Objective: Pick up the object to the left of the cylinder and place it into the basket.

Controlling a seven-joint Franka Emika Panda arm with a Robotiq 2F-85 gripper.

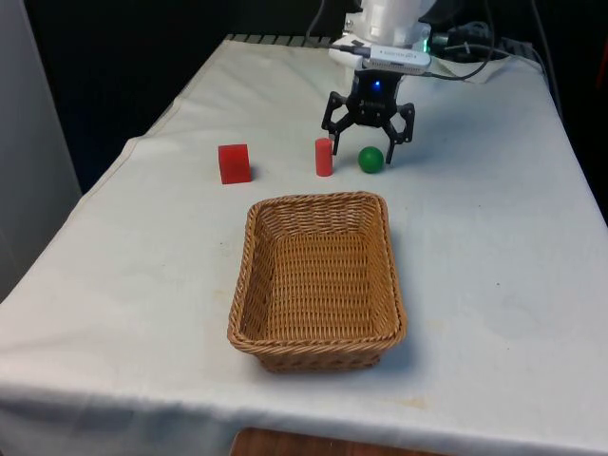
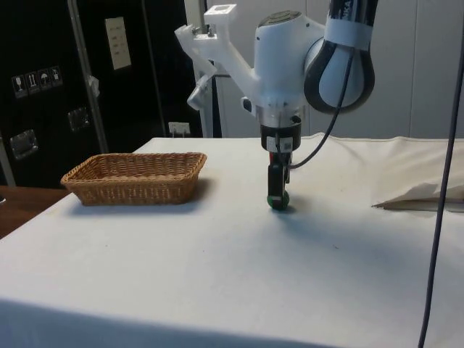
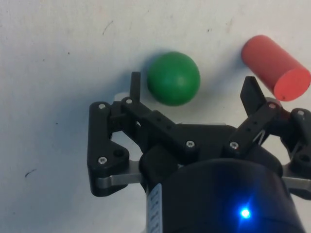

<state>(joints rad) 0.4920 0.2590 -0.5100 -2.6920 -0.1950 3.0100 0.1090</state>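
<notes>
My gripper next grabs the green ball by its round middle (image 1: 370,160) to place it into the basket.
On the white cloth, a red cube (image 1: 234,162), an upright red cylinder (image 1: 324,157) and a green ball (image 1: 370,159) stand in a row; the cube is at the front view's left end. My gripper (image 1: 364,149) hangs open low over the cloth, just behind the ball and the cylinder. In the wrist view the green ball (image 3: 173,78) lies between the fingertips of the gripper (image 3: 193,82), close to one finger (image 3: 135,83), and the red cylinder (image 3: 274,66) stands outside the other finger. From the side, the gripper (image 2: 277,185) reaches down to the ball (image 2: 278,201).
A brown wicker basket (image 1: 249,285) sits in the middle of the table, nearer the camera than the row of objects; it is also in the side view, the basket (image 2: 134,176) well away from the gripper. Cables lie behind the arm.
</notes>
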